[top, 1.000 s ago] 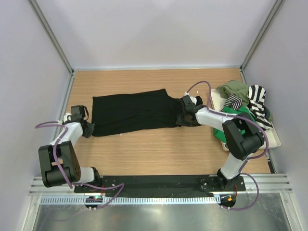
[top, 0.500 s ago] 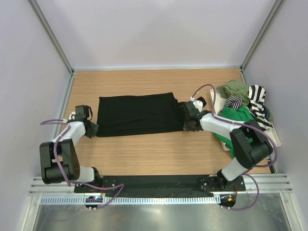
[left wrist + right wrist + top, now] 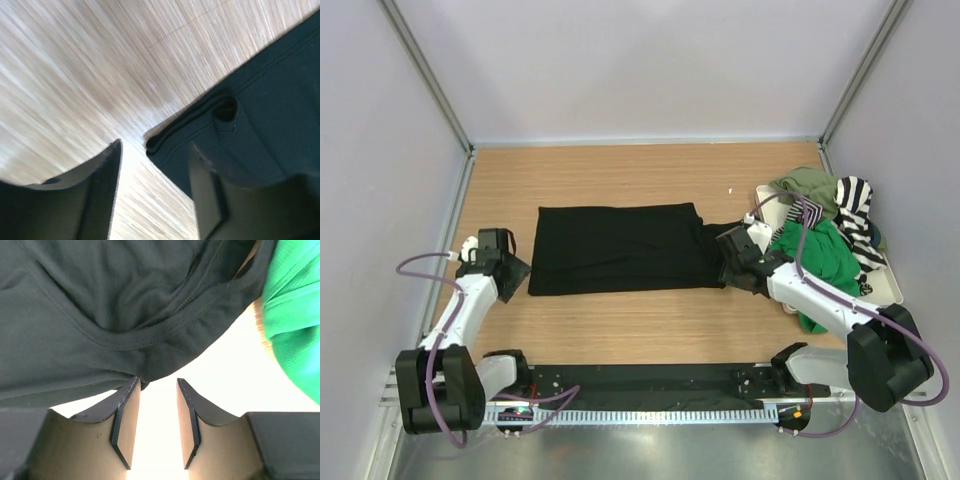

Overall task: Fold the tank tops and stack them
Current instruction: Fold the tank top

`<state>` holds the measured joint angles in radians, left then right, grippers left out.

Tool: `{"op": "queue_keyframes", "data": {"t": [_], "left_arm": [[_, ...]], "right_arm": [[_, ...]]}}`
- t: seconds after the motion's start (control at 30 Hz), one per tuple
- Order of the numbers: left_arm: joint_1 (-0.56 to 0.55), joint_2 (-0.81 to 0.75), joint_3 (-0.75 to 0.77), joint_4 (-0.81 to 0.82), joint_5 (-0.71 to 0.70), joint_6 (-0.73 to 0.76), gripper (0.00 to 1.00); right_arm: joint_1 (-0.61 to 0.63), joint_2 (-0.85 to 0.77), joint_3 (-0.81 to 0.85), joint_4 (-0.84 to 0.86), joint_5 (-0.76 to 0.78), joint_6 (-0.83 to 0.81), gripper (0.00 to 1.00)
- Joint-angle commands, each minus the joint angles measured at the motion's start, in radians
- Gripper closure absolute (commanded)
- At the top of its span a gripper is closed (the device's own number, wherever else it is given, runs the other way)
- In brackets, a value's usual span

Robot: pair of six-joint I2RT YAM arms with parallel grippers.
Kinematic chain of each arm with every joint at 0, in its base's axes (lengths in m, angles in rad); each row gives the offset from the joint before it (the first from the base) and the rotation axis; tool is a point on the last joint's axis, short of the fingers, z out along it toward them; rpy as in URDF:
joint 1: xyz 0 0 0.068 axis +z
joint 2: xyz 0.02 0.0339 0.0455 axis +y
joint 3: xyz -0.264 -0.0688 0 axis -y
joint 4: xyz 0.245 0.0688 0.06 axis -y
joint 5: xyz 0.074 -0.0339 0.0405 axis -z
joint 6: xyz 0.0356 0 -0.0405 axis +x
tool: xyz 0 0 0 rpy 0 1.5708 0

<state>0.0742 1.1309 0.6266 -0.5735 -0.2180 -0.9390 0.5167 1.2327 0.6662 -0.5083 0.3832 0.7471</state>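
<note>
The right gripper grabs the black tank top's far side edge where the straps begin (image 3: 691,207) next, to fold the black tank top toward its near edge.
The black tank top (image 3: 620,248) lies spread flat across the middle of the table, hem end to the left and straps to the right. My left gripper (image 3: 517,272) sits at its near left corner, open; in the left wrist view that folded corner (image 3: 165,137) lies just beyond the left gripper (image 3: 156,145) with bare wood between the fingers. My right gripper (image 3: 728,262) is at the strap end, open; the black cloth (image 3: 125,305) lies just past the right gripper (image 3: 157,382), ungripped. The green tank top (image 3: 825,255) (image 3: 295,315) is beside it.
A white tray (image 3: 895,285) at the right edge holds a heap with the olive tank top (image 3: 810,183), the striped tank top (image 3: 858,205) and the green one spilling over its near side. Grey walls enclose the table on three sides.
Both grippers have opened and let go of the black tank top. It shifted right and toward the near edge and now lies flat. The right arm drew back to the right.
</note>
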Motion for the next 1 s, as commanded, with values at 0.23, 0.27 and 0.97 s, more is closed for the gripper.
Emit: {"op": "queue_keyframes", "data": {"t": [0.23,0.27,0.97], "left_arm": [[0.003,0.018,0.154,-0.002,-0.028,0.054,0.34],[0.004,0.041,0.171,0.071,-0.002,0.071,0.34],[0.003,0.786,0.74,0.258,0.238,0.252,0.37]], "right_arm": [[-0.023,0.101,0.321,-0.004,0.005,-0.172,0.6],[-0.046,0.129,0.346,0.019,-0.044,-0.179,0.6],[-0.19,0.878,1.05,0.076,-0.29,-0.313,0.5]]}}
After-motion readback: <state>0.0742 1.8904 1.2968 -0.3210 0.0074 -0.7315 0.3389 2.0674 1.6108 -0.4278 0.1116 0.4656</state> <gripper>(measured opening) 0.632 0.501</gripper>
